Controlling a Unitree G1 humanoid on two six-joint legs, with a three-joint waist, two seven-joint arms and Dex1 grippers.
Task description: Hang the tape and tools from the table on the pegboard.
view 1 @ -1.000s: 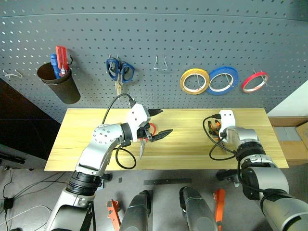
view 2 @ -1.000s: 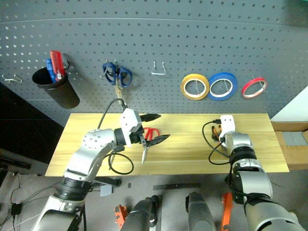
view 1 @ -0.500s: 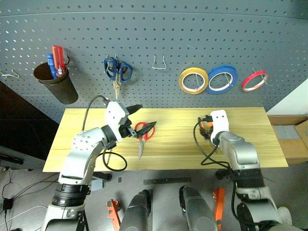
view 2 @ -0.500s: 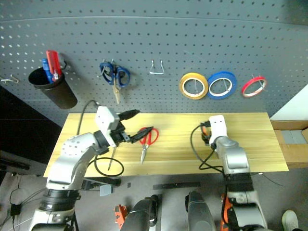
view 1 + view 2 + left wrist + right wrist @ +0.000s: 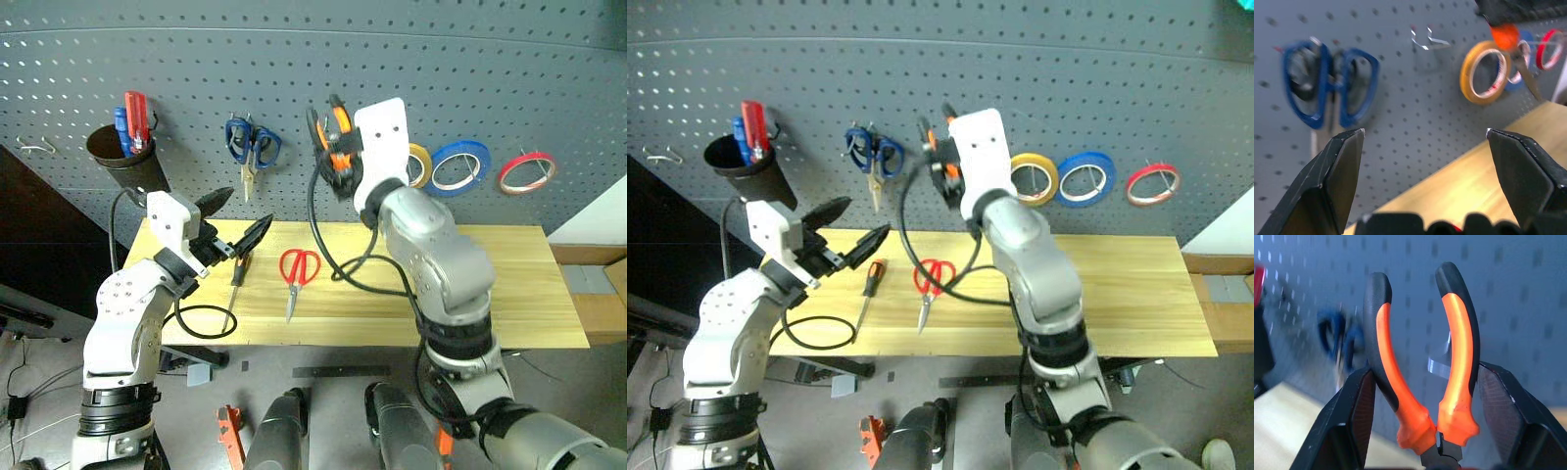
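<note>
My right gripper should keep holding the pliers and move them about 7 cm toward the pegboard and about 2 cm down before it lets go: their orange joint (image 5: 1438, 431) is still short of the metal hook (image 5: 1439, 366) behind it in the right wrist view.
My right gripper (image 5: 331, 147) is shut on the orange-and-black pliers (image 5: 1420, 357), held up a little short of the pegboard (image 5: 490, 78) between the blue scissors and the tape. A metal hook (image 5: 1439, 366) shows just behind the handles. The yellow tape (image 5: 419, 164) hangs on the board, half hidden by that gripper. On the table (image 5: 509, 284) lie the red scissors (image 5: 297, 269) and the screwdriver (image 5: 235, 282). My left gripper (image 5: 235, 217) hovers open above the table's left part, near the screwdriver, holding nothing.
Blue-handled scissors (image 5: 252, 147), a blue tape roll (image 5: 458, 164) and a red tape roll (image 5: 524, 171) hang on the board. A black cup (image 5: 127, 162) with red and blue tools hangs at the left. The right arm's black cable (image 5: 343, 264) droops over the table.
My right gripper has lifted the pliers from the table's right side up and left toward the pegboard. The left gripper has drawn back to the left, off the red scissors, uncovering the screwdriver.
</note>
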